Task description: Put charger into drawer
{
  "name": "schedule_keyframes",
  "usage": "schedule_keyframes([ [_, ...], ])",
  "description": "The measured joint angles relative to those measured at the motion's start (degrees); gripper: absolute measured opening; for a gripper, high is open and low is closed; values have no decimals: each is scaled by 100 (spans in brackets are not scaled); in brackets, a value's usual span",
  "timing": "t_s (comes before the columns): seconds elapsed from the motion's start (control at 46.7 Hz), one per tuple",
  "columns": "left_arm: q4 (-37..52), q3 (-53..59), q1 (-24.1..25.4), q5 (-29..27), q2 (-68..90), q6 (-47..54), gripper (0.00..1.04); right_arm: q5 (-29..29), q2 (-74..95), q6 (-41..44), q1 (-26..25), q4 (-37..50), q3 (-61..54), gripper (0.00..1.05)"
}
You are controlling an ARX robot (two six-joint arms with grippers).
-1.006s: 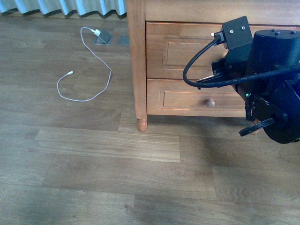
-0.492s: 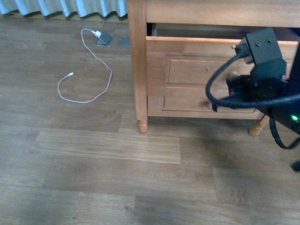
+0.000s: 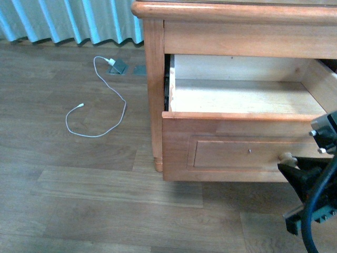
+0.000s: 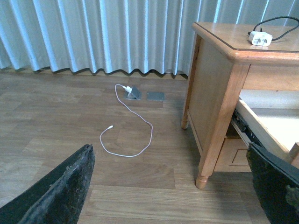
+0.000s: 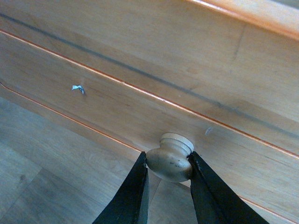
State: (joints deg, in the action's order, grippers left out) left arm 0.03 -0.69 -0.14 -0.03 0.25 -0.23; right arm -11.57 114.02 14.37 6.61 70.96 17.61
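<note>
The charger has flat facing sides on its white block (image 4: pixel 260 38), so my left gripper should grab it there next. The black cable loops loosely behind the block.
The drawer (image 3: pixel 231 150) stands pulled far out of the wooden nightstand, and its light bare interior (image 3: pixel 242 97) shows nothing inside. My right gripper (image 5: pixel 169 163) is shut on the drawer's round pale knob (image 5: pixel 170 158), one black finger on each side; the front view shows the knob (image 3: pixel 287 157) at the right edge. The charger (image 4: pixel 259 38), a small white block with a black looped cable, lies on top of the nightstand in the left wrist view. My left gripper (image 4: pixel 169 154) hangs open over the floor to the left of the nightstand, holding nothing.
A long thin white cable (image 3: pixel 100 113) lies looped on the wooden floor left of the nightstand, running to a plug at a floor socket plate (image 3: pixel 118 67). Pale blue curtains (image 4: pixel 93 32) hang behind. The nightstand's front leg (image 4: pixel 202 179) stands near my left gripper.
The drawer has slid from shut to a small gap and now far out towards me. My right gripper has come back with the knob, lower and further right in the front view.
</note>
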Motion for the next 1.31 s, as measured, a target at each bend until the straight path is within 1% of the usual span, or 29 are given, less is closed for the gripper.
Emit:
schedule_keyframes([
  [0.278,0,0,0,0,0,-2,99,-138,-396,2,-9,44,-564,20],
  [0.321,0,0,0,0,0,0,99,-155,-450,7,-9,11,-588,22],
  [0.343,0,0,0,0,0,0,99,-170,-533,4,-11,-37,-612,28],
  [0.407,0,0,0,0,0,0,99,-192,-935,4,-122,-87,-697,39],
  [0.428,0,0,0,0,0,-2,99,-199,-979,4,-133,-101,-697,40],
  [0.492,0,0,0,0,-2,0,99,-313,-1451,0,-308,-286,-713,51],
  [0.514,0,0,0,0,-2,0,99,-455,-1744,0,-428,-614,-686,57],
  [0.557,0,0,0,0,-2,0,99,-619,-2159,42,-581,-1038,-667,65],
  [0.578,0,0,0,-2,-2,0,99,-831,-2514,68,-708,-1416,-640,71],
  [0.707,0,0,0,0,-2,-2,99,-1440,-4323,59,-1300,-3121,-382,98],
  [0.771,0,0,0,0,-2,0,99,-1709,-5182,-17,-1666,-3735,-247,96],
  [0.814,0,0,0,0,-2,0,99,-1919,-5731,-111,-1974,-4037,-179,96],
  [0.856,0,0,0,0,-2,0,99,-2065,-6041,-162,-2197,-4140,-160,96],
  [0.942,0,0,0,0,-2,0,99,-2509,-6664,-323,-2876,-4356,-157,96],
  [1.028,0,0,0,0,-2,0,99,-2826,-6977,-446,-3550,-4360,-208,96],
  [1.092,0,0,0,0,-2,0,99,-2793,-7020,-551,-3762,-4282,-282,96],
  [1.22,0,0,0,-2,-2,0,99,-2796,-7018,-632,-3814,-4277,-304,96],
  [1.242,0,0,0,-2,-2,-2,99,-2677,-7040,-710,-3790,-4266,-319,95],
  [1.306,0,0,0,-2,-2,0,99,-1650,-7368,-1099,-3456,-4347,-542,80],
])
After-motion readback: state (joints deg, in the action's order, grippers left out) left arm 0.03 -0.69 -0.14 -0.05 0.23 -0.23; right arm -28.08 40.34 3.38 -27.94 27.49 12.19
